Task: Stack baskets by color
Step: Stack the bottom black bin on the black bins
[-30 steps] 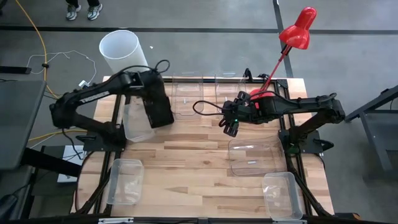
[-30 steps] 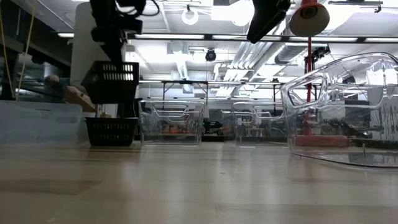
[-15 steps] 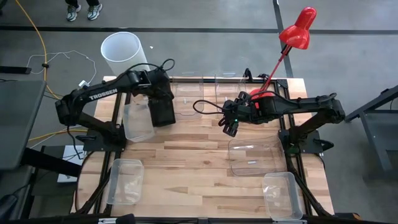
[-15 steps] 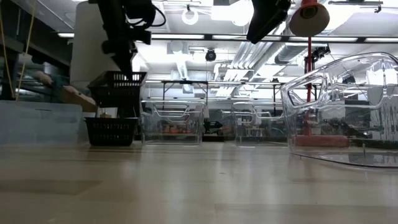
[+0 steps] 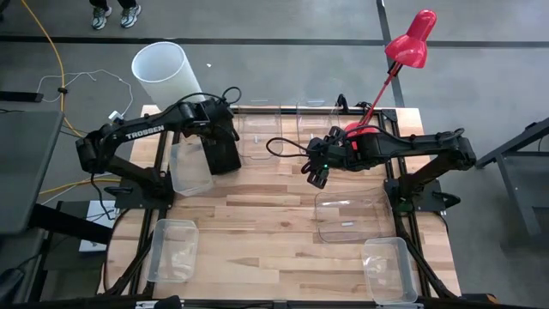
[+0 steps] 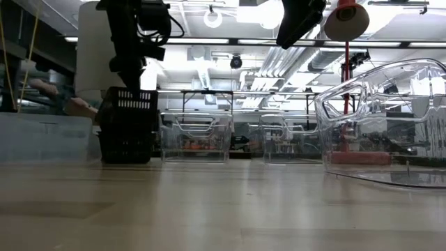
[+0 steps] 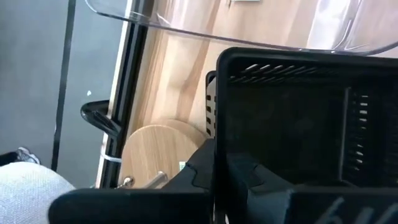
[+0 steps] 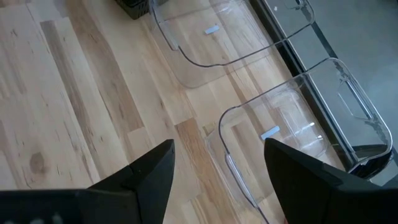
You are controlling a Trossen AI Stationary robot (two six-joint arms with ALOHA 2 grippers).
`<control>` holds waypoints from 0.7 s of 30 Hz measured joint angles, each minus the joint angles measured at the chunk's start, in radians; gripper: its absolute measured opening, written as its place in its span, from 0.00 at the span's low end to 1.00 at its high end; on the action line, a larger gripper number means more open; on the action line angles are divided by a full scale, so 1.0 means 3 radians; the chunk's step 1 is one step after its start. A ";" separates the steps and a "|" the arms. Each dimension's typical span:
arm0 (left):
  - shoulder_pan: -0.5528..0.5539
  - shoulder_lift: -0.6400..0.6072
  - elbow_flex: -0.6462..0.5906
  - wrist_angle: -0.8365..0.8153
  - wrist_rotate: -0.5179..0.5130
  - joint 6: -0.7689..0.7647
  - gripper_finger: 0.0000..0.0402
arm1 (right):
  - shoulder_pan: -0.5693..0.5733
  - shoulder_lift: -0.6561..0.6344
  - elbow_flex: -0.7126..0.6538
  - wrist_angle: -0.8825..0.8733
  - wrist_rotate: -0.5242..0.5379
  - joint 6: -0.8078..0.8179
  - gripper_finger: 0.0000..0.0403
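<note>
My left gripper should release the upper basket now, because the upper basket's rim (image 7: 298, 57) is close over the lower basket's rim (image 7: 210, 78). The upper basket would stay nested.
A black perforated basket (image 6: 129, 108) hangs from my left gripper (image 6: 131, 82), which is shut on it at the table's far left. Its lower part has sunk into a second black basket (image 6: 125, 150) standing on the table. In the high view both show as one dark block (image 5: 225, 154). My right gripper (image 5: 319, 177) hangs open over the table's middle, touching nothing. Two clear baskets (image 8: 211, 37) (image 8: 292, 137) stand on their bases along the far edge. My left gripper holds the upper black basket by one wall near its rim (image 7: 217, 143), one finger inside and one outside. The fingers come steeply from above. The basket stands nearly upright, its bottom inside the lower black basket; whether it rests there I cannot tell.
A frosted basket (image 5: 190, 167) lies beside the black ones, and others sit at the near left (image 5: 174, 249) and near right (image 5: 390, 270). A large clear basket (image 5: 347, 215) lies right of centre. A white-shaded lamp (image 5: 163, 69) and a red lamp (image 5: 410, 39) stand on the table at the far edge.
My left gripper has gone down with the black basket, still shut on it. The basket hung clear above the other black one, tipped for a moment, and now stands upright with its lower part sunk into it. My right arm has kept still.
</note>
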 joint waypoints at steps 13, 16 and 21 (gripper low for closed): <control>-0.0001 0.0000 0.0000 0.0000 0.0167 -0.0052 0.00 | 0.0000 0.0001 0.0000 0.0008 0.0008 -0.0031 0.59; -0.0001 0.0000 0.0000 0.0000 0.0167 -0.0057 0.00 | 0.0000 0.0000 0.0000 0.0009 0.0013 -0.0033 0.59; -0.0001 0.0000 0.0000 -0.0001 0.0167 -0.0080 0.03 | 0.0000 0.0000 0.0000 0.0009 0.0017 -0.0034 0.59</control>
